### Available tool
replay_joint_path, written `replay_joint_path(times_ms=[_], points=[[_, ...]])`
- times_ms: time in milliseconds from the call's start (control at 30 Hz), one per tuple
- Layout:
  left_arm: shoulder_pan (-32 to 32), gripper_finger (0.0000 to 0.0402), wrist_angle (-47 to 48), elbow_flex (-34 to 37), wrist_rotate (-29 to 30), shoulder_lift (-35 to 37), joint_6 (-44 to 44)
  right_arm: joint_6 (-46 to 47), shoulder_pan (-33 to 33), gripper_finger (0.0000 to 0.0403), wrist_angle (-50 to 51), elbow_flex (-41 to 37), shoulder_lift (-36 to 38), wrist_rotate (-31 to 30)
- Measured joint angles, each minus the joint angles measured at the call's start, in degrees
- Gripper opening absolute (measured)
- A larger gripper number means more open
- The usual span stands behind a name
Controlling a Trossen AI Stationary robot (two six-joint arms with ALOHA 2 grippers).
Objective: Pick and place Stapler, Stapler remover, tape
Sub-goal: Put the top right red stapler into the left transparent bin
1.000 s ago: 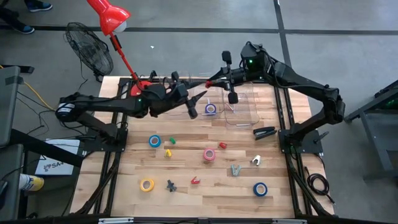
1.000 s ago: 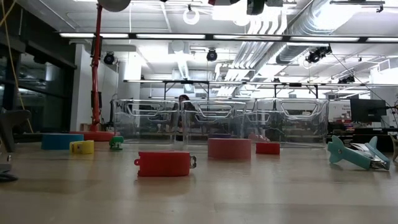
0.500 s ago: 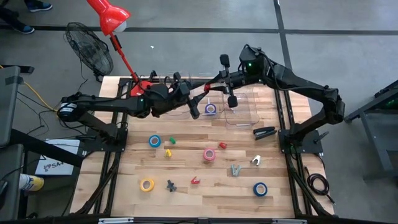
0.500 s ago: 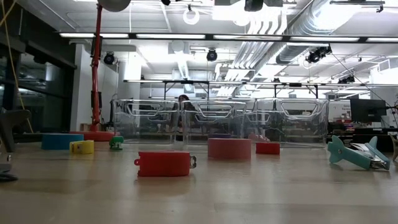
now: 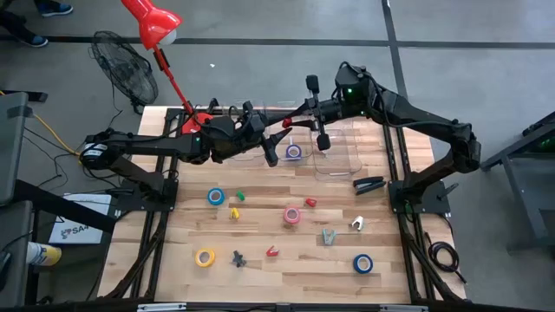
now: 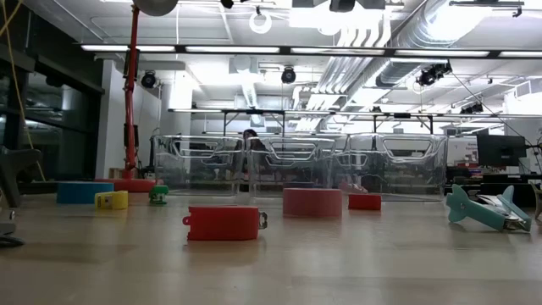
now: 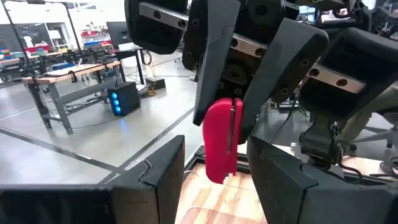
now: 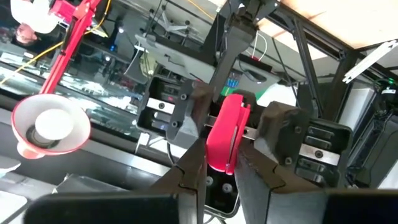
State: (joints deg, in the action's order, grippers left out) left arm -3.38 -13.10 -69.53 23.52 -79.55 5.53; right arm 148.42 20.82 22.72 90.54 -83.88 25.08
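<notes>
I need to take the red stapler over, so next I should use my left gripper to grab it by its loose end (image 7: 217, 165).
A red stapler (image 5: 286, 124) is held in the air above the table's far middle between the two grippers. My right gripper (image 5: 293, 120) is shut on it. My left gripper (image 7: 214, 152) is open, with a finger on either side of the stapler's free end (image 7: 219, 171) and gaps showing. A black stapler (image 5: 368, 184) lies flat near the right edge. The tape rolls lie flat: blue (image 5: 215, 197), pink (image 5: 292, 215), yellow (image 5: 205, 257), another blue (image 5: 362, 263), and purple (image 5: 294, 152) inside the clear tray. Small staple removers (image 5: 328, 236) are scattered among them. My right gripper pinches the red stapler's end (image 7: 225, 107) between its two fingers (image 7: 211, 68), coming level from the table's right side. The stapler is lifted clear and sticks out past the fingertips toward my left gripper.
A clear plastic tray (image 5: 338, 152) sits at the far right of the table. A red lamp's base (image 5: 198, 120) and pole stand at the far left corner. More removers, red (image 5: 272, 251), white (image 5: 356, 224) and dark (image 5: 238, 257), lie on the near half, with bare wood between them.
My right gripper has carried the red stapler a short way toward the table's left, up to my left gripper. My left gripper has moved slightly right to meet it, so its open fingers now stand around the stapler's free end.
</notes>
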Motion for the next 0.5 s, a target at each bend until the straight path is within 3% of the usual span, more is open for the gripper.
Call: replay_joint_path(times_ms=[267,500], points=[[0.00,0.0161,-0.04,0.00,0.01,0.00,-0.05,0.04,0.00,0.0055,0.55,0.00,0.00,0.15],[0.02,0.0078,0.02,0.01,-1.17,0.00,-0.17,0.07,0.02,0.0055,0.60,0.00,0.01,0.27]])
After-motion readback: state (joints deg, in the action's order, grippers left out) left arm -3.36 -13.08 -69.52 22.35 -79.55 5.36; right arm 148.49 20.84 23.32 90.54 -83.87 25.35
